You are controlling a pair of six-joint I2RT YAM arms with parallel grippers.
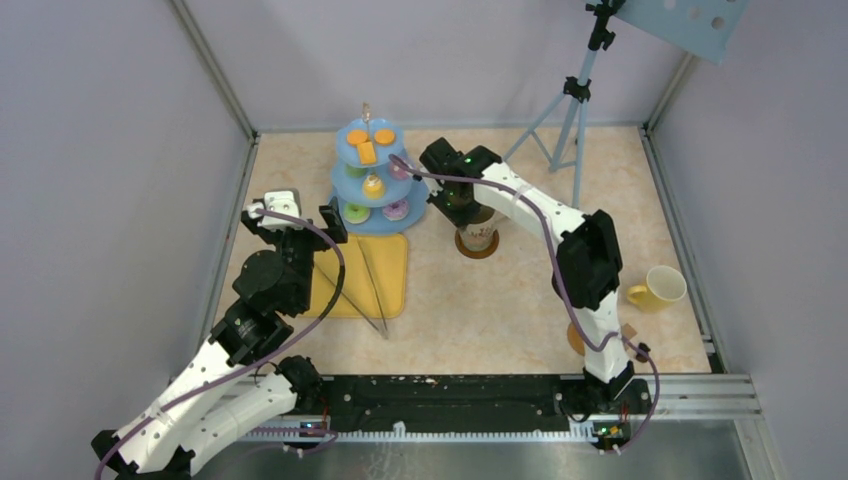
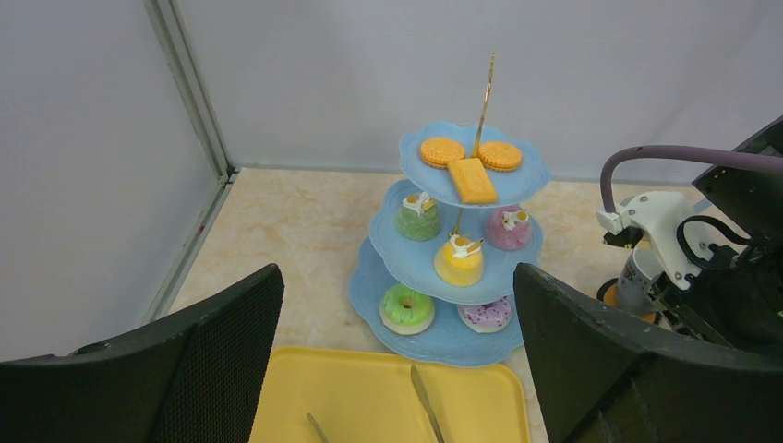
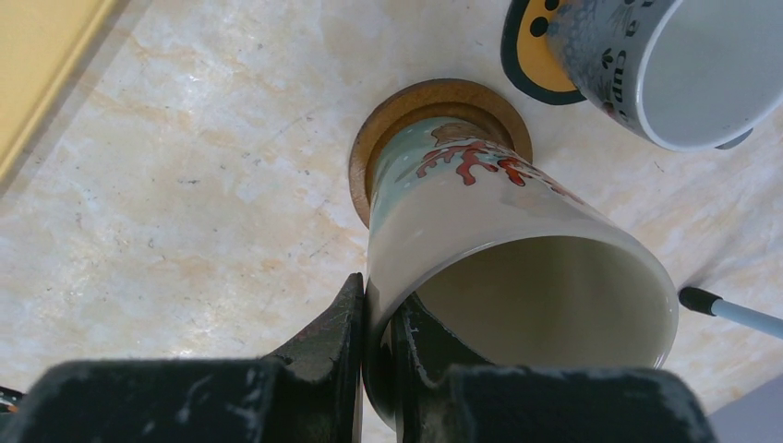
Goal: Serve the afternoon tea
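Note:
I should open my right gripper now: the cream mug is standing with its base in the round brown coaster [image 3: 388, 115], so the mug would stay standing there.
The light-blue three-tier stand [image 1: 351, 190] [image 2: 369, 286] stands at the back and holds the toy pastries. Orange biscuits [image 2: 471, 168] lie on top. Green, yellow [image 2: 459, 261] and purple cakes fill the middle tier, and a green doughnut [image 2: 406, 308] and a purple one sit on the bottom. My left gripper [image 1: 297, 222] [image 2: 397, 273] hangs open over the yellow tray, facing the stand, with nothing in it. My right gripper [image 1: 460, 196] [image 3: 379, 297] is shut on the rim of the cream mug [image 1: 477, 233] [image 3: 480, 231], one finger inside and one outside. The mug's base rests on a round brown coaster [image 3: 388, 115]. A grey mug [image 3: 660, 65] sits just behind it.
The flat yellow tray [image 1: 390, 258] [image 2: 360, 397] lies in front of the stand with long metal tongs [image 1: 375, 290] on it. A yellow mug [image 1: 657, 288] stands at the right edge. Another coaster [image 1: 574, 340] peeks out from under the right arm. A tripod [image 1: 572, 110] stands at the back right.

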